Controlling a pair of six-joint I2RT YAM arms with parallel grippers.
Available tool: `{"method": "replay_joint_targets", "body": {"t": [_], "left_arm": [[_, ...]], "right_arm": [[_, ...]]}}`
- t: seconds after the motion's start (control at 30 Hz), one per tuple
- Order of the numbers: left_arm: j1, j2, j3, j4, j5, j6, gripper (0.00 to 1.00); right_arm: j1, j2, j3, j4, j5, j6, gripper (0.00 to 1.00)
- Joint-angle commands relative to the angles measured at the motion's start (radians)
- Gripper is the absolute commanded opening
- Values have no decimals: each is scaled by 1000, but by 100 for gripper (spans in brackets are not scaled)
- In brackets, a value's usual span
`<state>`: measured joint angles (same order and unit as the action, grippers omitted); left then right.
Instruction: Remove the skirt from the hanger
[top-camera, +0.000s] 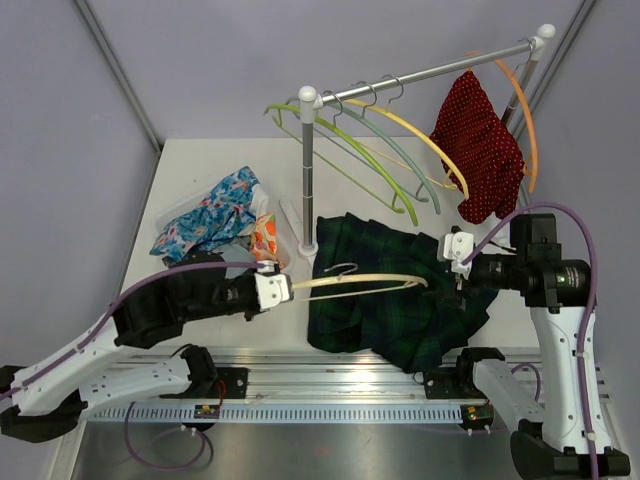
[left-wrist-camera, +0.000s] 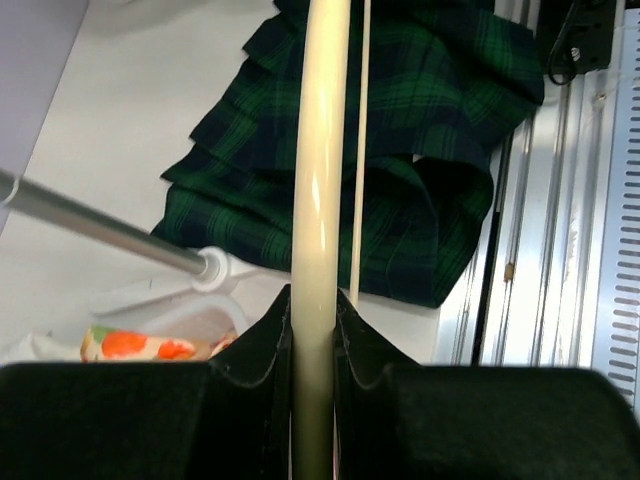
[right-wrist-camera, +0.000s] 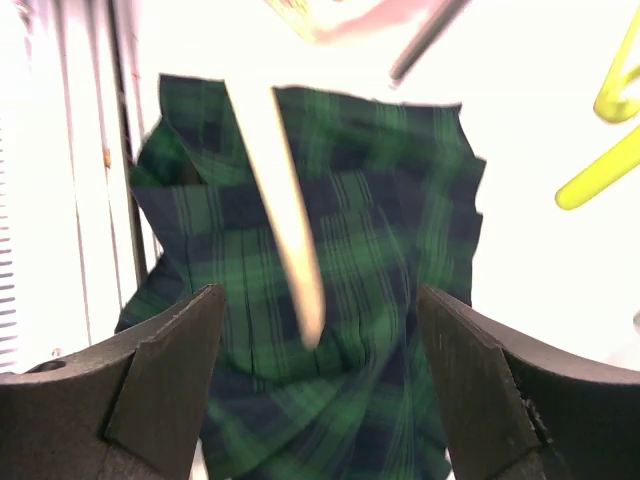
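Observation:
My right gripper moves toward the hanger before it closes on the hanger, since the hanger's end only just reaches the gripper's fingers, skirt (top-camera: 400, 290) behind it.
A dark green plaid skirt (top-camera: 400, 290) lies crumpled on the white table in front of the rack. It also shows in the left wrist view (left-wrist-camera: 420, 150) and the right wrist view (right-wrist-camera: 380, 300). A cream hanger (top-camera: 360, 281) is held level above the skirt, free of it. My left gripper (top-camera: 278, 290) is shut on the hanger's left end (left-wrist-camera: 314, 330). My right gripper (top-camera: 452, 262) is open and empty at the hanger's right end, above the skirt; the hanger tip (right-wrist-camera: 295, 270) lies between its fingers (right-wrist-camera: 165, 370).
A clothes rack (top-camera: 310, 170) stands behind the skirt with several empty hangers (top-camera: 400, 150) and a red dotted garment (top-camera: 480, 150). A floral cloth (top-camera: 215, 215) lies at the back left. A metal rail (top-camera: 340, 385) runs along the near edge.

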<state>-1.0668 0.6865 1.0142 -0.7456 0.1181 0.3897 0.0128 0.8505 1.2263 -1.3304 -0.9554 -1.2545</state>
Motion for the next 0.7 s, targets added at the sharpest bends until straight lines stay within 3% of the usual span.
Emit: {"method": "replay_joint_targets", "body": {"t": [0.0, 0.4, 0.5, 0.53, 0.57, 0.67], "left_arm": [[1, 83, 41, 201, 130, 51, 0], [1, 193, 54, 337, 153, 67, 0], [2, 193, 47, 361, 153, 61, 0], [1, 194, 49, 361, 153, 58, 0], [1, 193, 49, 365, 150, 60, 0], [1, 183, 34, 391, 146, 54, 0]], "right_arm": [[1, 57, 28, -274, -146, -95, 85], [145, 107, -19, -293, -177, -108, 77], [157, 99, -45, -268, -172, -109, 68], [159, 96, -48, -263, -169, -114, 63], [164, 94, -50, -259, -167, -112, 51], [165, 98, -39, -266, -164, -123, 38]]}}
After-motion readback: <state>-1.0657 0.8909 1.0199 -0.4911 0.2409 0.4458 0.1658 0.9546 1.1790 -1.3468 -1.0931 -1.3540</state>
